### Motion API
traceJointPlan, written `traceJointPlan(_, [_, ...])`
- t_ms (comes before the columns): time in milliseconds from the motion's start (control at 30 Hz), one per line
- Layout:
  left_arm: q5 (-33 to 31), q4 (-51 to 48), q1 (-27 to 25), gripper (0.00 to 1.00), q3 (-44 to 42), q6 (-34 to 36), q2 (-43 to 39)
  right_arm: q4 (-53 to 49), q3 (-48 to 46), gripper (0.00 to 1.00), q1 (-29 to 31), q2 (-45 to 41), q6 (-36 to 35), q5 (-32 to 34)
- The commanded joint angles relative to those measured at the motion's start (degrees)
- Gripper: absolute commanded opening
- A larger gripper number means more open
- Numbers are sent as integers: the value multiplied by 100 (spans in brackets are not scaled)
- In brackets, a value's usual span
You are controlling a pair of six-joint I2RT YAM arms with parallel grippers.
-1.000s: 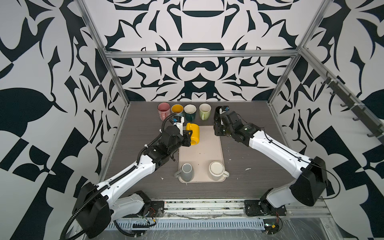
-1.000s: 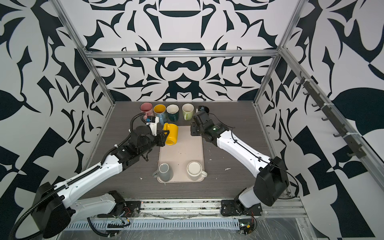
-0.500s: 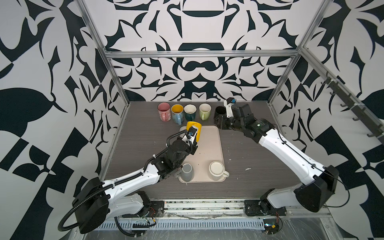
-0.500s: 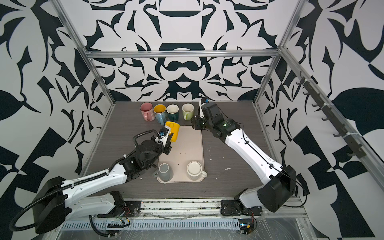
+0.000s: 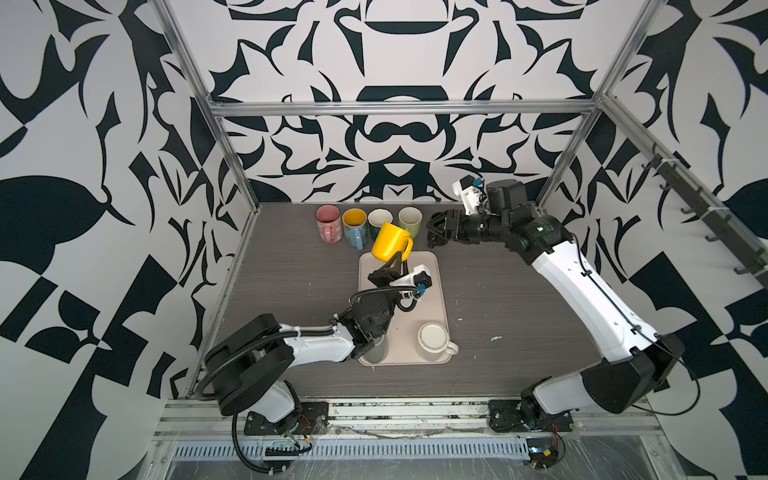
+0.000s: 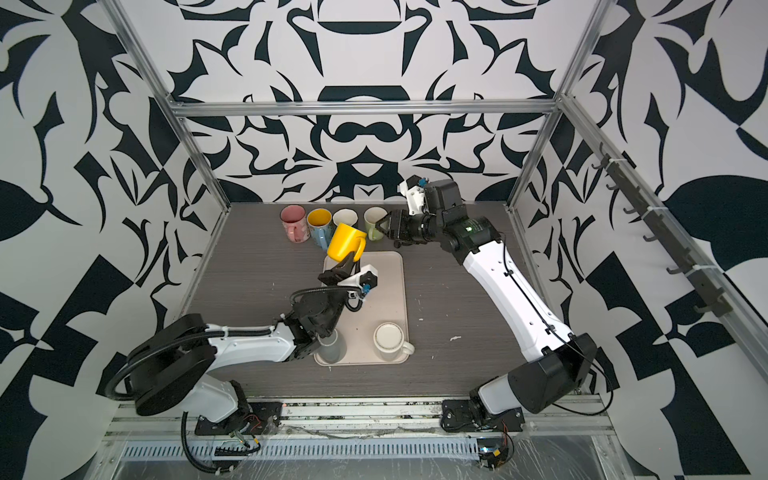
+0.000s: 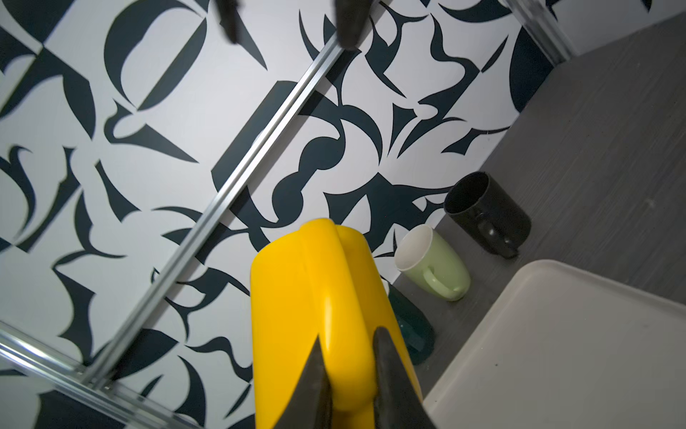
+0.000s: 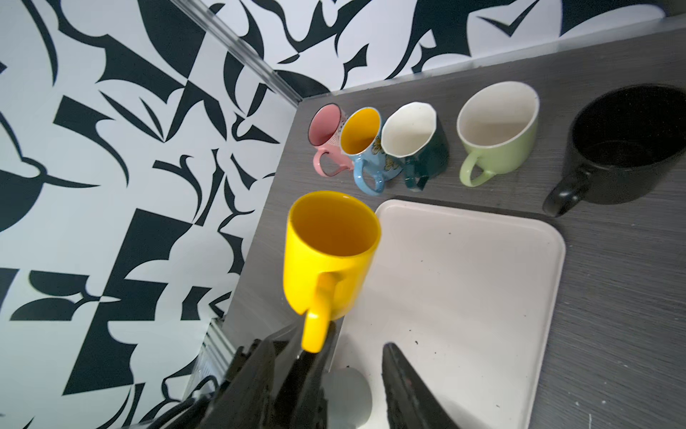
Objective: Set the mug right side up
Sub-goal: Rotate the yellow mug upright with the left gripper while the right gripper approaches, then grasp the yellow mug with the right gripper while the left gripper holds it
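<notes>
Next, my right gripper grabs the yellow mug by its handle (image 5: 409, 249) from its open side (image 5: 397, 229), leaving the mug's base free to set it upright.
The yellow mug (image 5: 390, 245) (image 6: 344, 245) hangs in the air over the far end of the beige tray (image 5: 432, 291), tilted with its mouth up and toward the back wall. My left gripper (image 5: 397, 264) (image 7: 347, 345) is shut on its handle from below. In the right wrist view the yellow mug (image 8: 326, 252) shows its open mouth, handle pointing down. My right gripper (image 5: 434, 232) (image 8: 356, 371) hovers open at the back right, holding nothing, a short way right of the mug.
Several upright mugs line the back wall: pink (image 5: 327, 220), blue (image 5: 354, 224), dark green (image 8: 419, 145), light green (image 5: 409, 218), black (image 8: 627, 148). A cream mug (image 5: 434, 340) and a grey mug (image 5: 376, 349) stand on the tray's near end, the grey one under my left arm.
My left gripper has kept the yellow mug in the air and turned it from lying on its side to mouth upward. My right arm has drawn back and up, off the black mug.
</notes>
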Motion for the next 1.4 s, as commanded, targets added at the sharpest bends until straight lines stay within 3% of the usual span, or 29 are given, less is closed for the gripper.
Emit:
traceJointPlan(0, [-173, 1489, -48, 0, 398, 1243, 138, -420, 450, 51, -10, 129, -32, -482])
traceJointPlan(300, [195, 1489, -77, 0, 526, 1625, 284, -1955, 1480, 51, -19, 769, -496, -515])
traceJointPlan(667, [398, 1489, -118, 0, 528, 1853, 391, -2899, 2371, 46, -19, 1385, -626, -791])
traceJointPlan(1367, [546, 1494, -240, 0, 519, 1827, 338, -3512, 2957, 37, -19, 2265, -640, -801])
